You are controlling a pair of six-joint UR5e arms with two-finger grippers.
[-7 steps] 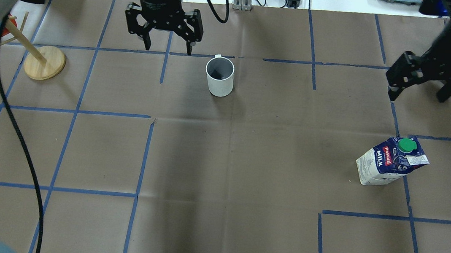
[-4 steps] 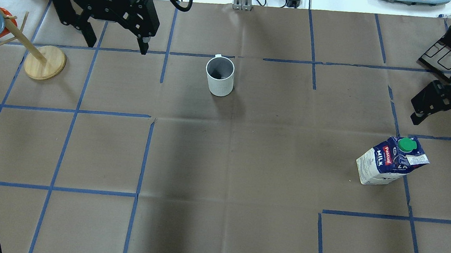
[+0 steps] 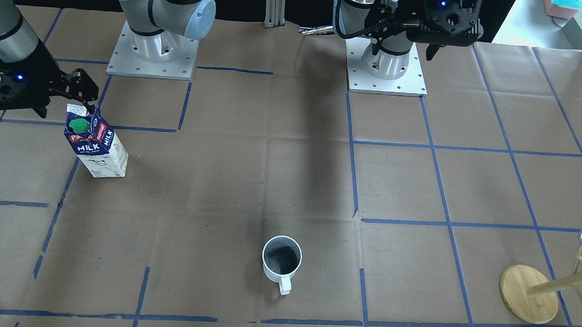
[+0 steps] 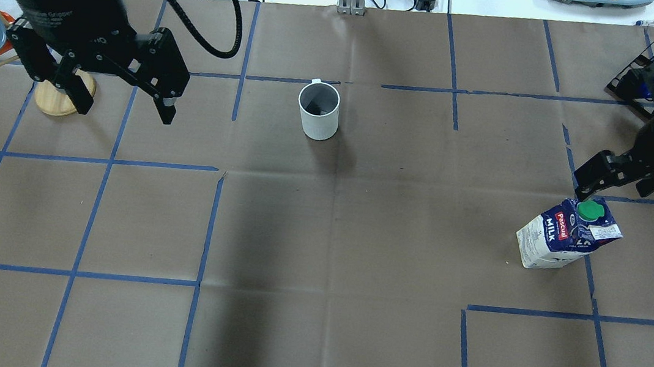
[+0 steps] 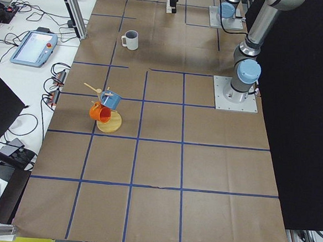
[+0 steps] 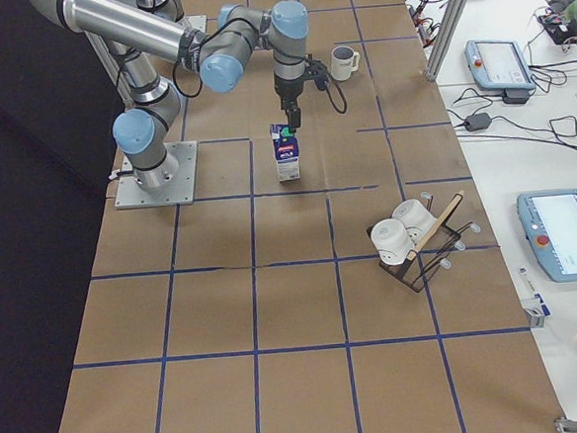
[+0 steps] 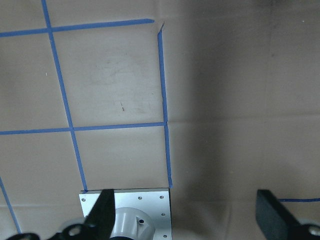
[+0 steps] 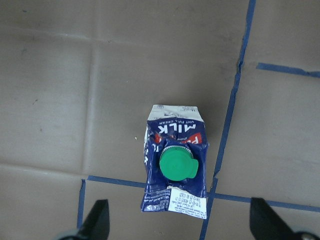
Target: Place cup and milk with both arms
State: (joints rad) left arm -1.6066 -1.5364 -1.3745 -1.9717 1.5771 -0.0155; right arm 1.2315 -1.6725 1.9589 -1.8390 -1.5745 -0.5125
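Observation:
My right gripper is about to grab the milk by its gable top next, so that it can place the milk with the cup.
The white cup stands upright on the brown paper at the far middle, its handle pointing away from the robot; it also shows in the front view. The milk stands upright at the right, with its green cap on top. My right gripper is open and hovers above the carton, its fingers either side of the cap in the right wrist view. My left gripper is open and empty, high up and well left of the cup.
A wooden mug tree with a blue and an orange mug stands at the far left, partly behind my left gripper. A black wire rack with white cups stands at the far right. The two arm bases sit at the robot's edge.
My left gripper has moved left and nearer, away from the cup. My right gripper has come down and back over the milk carton. Both stayed open; cup and milk have not moved.

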